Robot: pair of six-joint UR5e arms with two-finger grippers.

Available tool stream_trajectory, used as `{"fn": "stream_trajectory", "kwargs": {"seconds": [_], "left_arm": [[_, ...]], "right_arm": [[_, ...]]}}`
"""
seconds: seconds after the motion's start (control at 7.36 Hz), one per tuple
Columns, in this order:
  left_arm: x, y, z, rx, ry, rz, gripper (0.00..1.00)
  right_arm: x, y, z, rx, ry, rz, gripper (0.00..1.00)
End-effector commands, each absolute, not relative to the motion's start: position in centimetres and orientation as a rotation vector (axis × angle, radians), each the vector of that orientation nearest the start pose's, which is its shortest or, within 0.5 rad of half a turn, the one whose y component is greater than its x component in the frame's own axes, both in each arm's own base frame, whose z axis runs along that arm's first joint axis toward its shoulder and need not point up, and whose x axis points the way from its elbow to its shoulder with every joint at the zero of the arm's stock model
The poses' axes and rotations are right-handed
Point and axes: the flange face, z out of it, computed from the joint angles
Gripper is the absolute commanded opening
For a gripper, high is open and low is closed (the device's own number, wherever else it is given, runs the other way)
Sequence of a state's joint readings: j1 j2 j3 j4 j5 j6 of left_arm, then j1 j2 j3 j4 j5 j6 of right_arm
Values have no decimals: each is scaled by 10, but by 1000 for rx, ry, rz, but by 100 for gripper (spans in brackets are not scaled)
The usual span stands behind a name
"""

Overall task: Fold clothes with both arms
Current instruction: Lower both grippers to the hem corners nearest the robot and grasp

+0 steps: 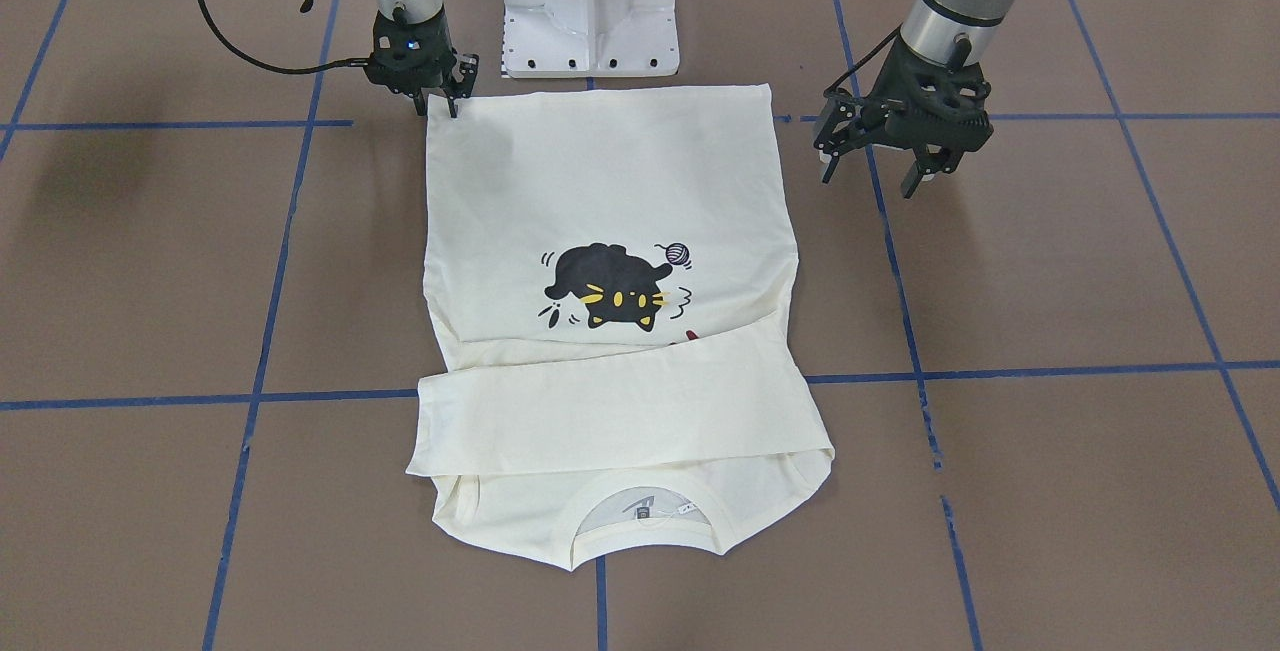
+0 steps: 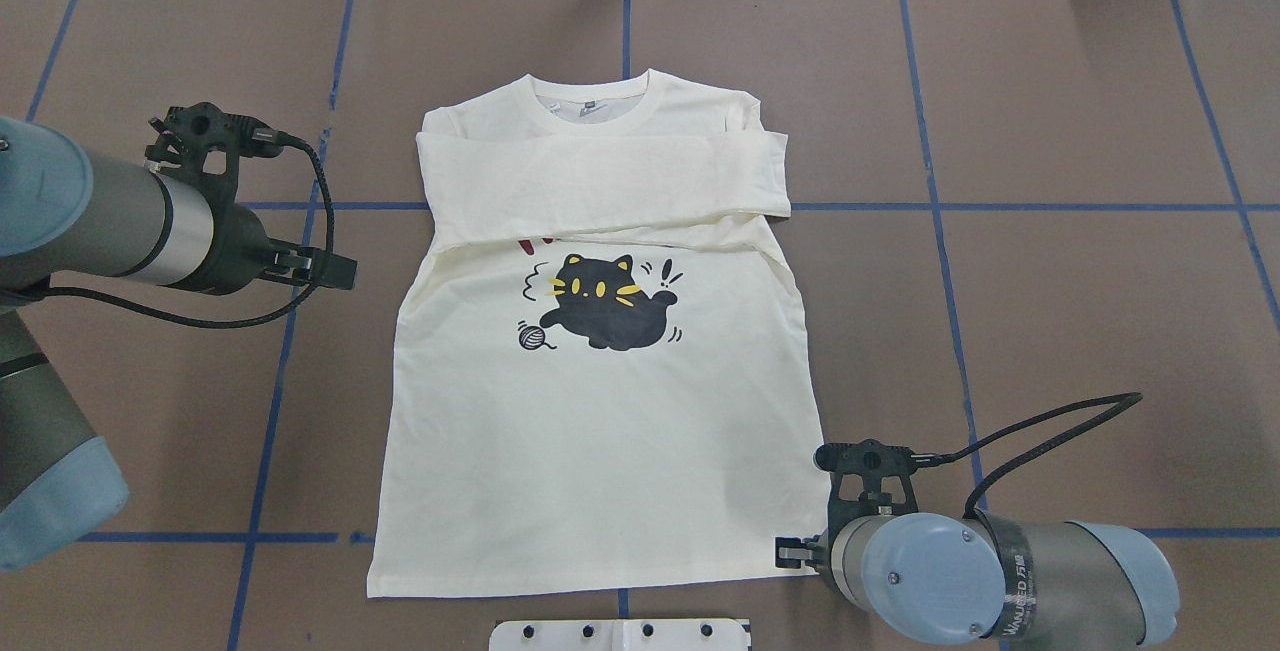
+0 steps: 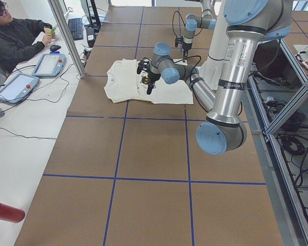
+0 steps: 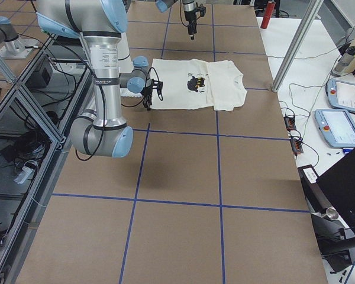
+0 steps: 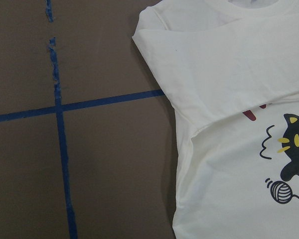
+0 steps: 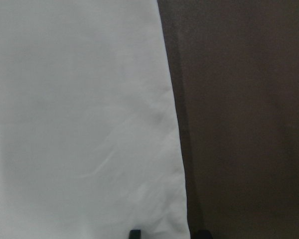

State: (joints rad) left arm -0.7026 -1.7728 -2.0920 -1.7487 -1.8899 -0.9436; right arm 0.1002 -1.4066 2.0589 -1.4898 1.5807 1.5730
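Observation:
My right gripper takes hold of the T-shirt by its hem corner (image 1: 439, 106) next, to fold the T-shirt's body over toward the collar (image 1: 645, 531).
The cream T-shirt (image 1: 600, 181) lies flat on the brown table, cat print up, collar on the side away from the robot. Both sleeves are folded across the chest (image 2: 600, 176) and hide most of the red lettering. My right gripper (image 1: 437, 109) is low at the hem corner nearest the robot. In the right wrist view its fingertips (image 6: 134, 233) stand apart on either side of the shirt's side edge (image 6: 172, 124). My left gripper (image 1: 872, 169) is open and empty, above bare table beside the shirt's other side. The left wrist view shows the folded sleeve (image 5: 229, 74).
The white fixed base block (image 1: 590, 1) stands just behind the hem. Blue tape lines (image 1: 905, 311) cross the brown table. In the exterior left view an operator (image 3: 15, 36) sits at a side desk with tablets (image 3: 46, 64), and a red cylinder (image 3: 5, 211) lies near the corner.

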Motion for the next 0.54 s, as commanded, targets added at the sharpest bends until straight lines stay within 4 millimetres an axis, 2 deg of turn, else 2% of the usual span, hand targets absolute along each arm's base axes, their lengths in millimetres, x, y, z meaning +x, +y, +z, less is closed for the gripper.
{"fn": "stream_trajectory", "kwargs": {"seconds": [0.0,0.27,0.41], "left_arm": [[328,-411,299,316,886,76,99],[329,-412,301,316,881,81,99],[330,-413,302,311,880,78,99]], "right_arm": [[-504,-184,347,20,-741,93,23],[-499,-183,340,8,-755,89,5],[-497,-183,336,12,-763,92,0]]}}
